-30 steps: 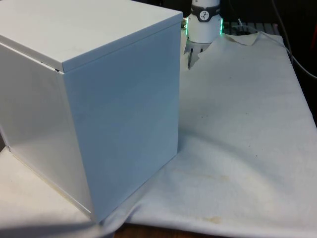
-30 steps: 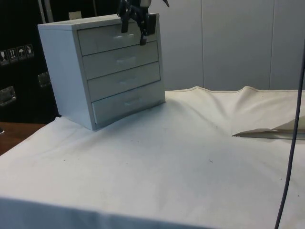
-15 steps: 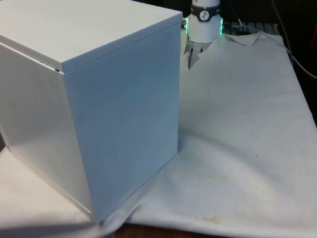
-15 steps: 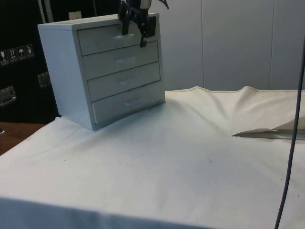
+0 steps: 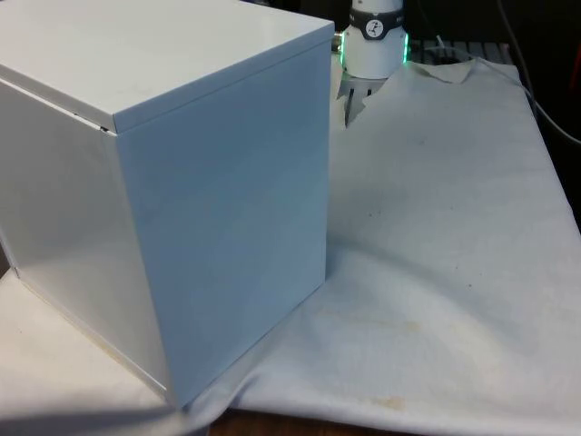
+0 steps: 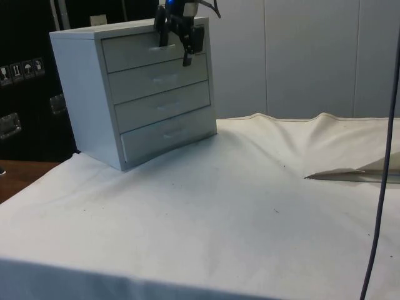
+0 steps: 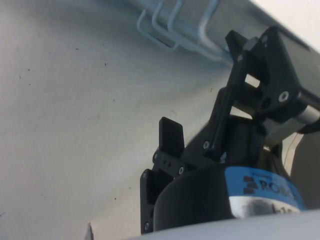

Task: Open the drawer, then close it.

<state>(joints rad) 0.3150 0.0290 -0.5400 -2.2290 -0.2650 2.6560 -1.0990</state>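
Observation:
The drawer needs to be pulled open and pushed shut, so next my gripper will grab it by its thin white handle.
A white chest of drawers with four drawers stands at the side view's left, and every drawer front sits flush. In the front view the chest turns its plain back and side to the camera. My black gripper hangs in front of the top drawer with its fingers pointing down, open, nothing between them. The wrist view has the gripper above the white cloth, with the row of pale drawer handles beyond the fingers. Whether a finger touches the top handle I cannot tell.
White cloth covers the table in front of the chest. A raised fold of cloth lies at the side view's right, and a thin dark cable hangs down there. The arm's white base stands behind the chest.
The gripper has sunk a little in front of the top drawer. All drawers remain shut and the chest has not moved.

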